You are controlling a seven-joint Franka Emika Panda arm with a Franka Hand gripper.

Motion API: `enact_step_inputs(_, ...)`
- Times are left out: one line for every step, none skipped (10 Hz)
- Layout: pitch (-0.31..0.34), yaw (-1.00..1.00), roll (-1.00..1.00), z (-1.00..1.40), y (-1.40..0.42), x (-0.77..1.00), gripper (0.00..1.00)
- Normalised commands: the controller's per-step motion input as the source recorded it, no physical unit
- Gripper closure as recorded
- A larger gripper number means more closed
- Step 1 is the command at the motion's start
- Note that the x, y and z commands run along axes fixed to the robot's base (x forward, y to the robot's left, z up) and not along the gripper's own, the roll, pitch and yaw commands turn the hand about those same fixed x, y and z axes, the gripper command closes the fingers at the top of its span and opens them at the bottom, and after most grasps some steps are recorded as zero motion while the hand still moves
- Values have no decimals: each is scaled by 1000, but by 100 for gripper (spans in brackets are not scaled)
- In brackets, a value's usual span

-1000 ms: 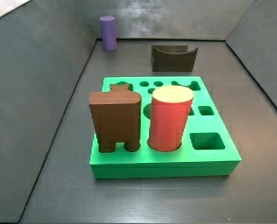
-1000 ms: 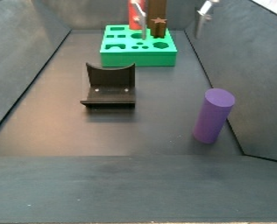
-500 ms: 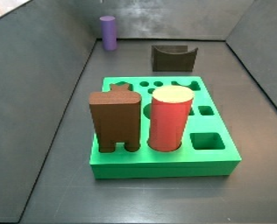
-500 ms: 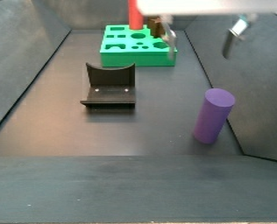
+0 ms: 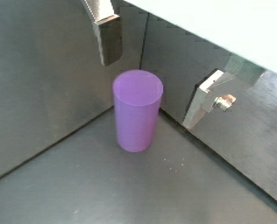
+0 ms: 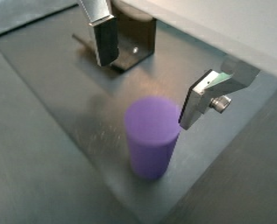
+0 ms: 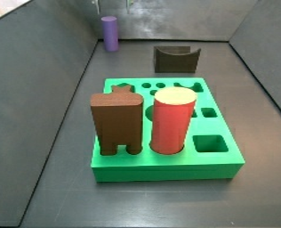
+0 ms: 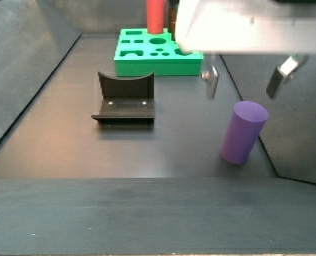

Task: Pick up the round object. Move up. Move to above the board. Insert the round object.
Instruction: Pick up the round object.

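Observation:
The peg's bottom end should stay free to go into the board's round hole, so my gripper will reach the peg and grab its top end (image 7: 109, 21) (image 5: 138, 89).
The round object, a slim purple cylinder peg (image 8: 244, 132), stands upright on the dark floor near the wall; it also shows in a side view (image 7: 109, 29) and in both wrist views (image 5: 138, 109) (image 6: 152, 138). My gripper (image 8: 248, 82) hangs just above the peg, open and empty. Its two fingers (image 5: 108, 37) are above the peg's top without touching it, as both wrist views show (image 6: 152, 74). The green board (image 7: 167, 134) lies apart, with shaped holes in its top; it also shows in a side view (image 8: 154, 52).
A brown notched block (image 7: 116, 122) and a thick red cylinder with a cream top (image 7: 172, 120) stand in the board. The dark fixture (image 8: 125, 97) stands on the floor between board and peg. Grey walls close in beside the peg.
My gripper has come down and moved over from near the board to right above the purple peg. The peg, board and fixture have not moved.

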Motion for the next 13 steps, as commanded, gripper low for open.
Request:
enact_step_inputs(-166, 17, 86, -577, 206, -183, 0)
enact_step_inputs(-139, 9, 101, -583, 160, -200, 0)
enact_step_inputs(-133, 20, 64, -586, 151, -203, 0)
enact_step_inputs(-136, 26, 31, -611, 146, -123, 0)
enact_step_inputs(-144, 31, 0, -586, 137, -29, 0)
enact_step_inputs(0, 0, -4, 0, 0, 0, 0)
enact_step_inputs(0, 0, 0, 0, 0, 0, 0)
enact_step_inputs(0, 0, 0, 0, 0, 0, 100)
enact_step_inputs(0, 0, 0, 0, 0, 0, 100)
enact_step_inputs(0, 0, 0, 0, 0, 0, 100)
enact_step_inputs(0, 0, 0, 0, 0, 0, 100)
enact_step_inputs(0, 0, 0, 0, 0, 0, 100)
enact_step_inputs(0, 0, 0, 0, 0, 0, 100)
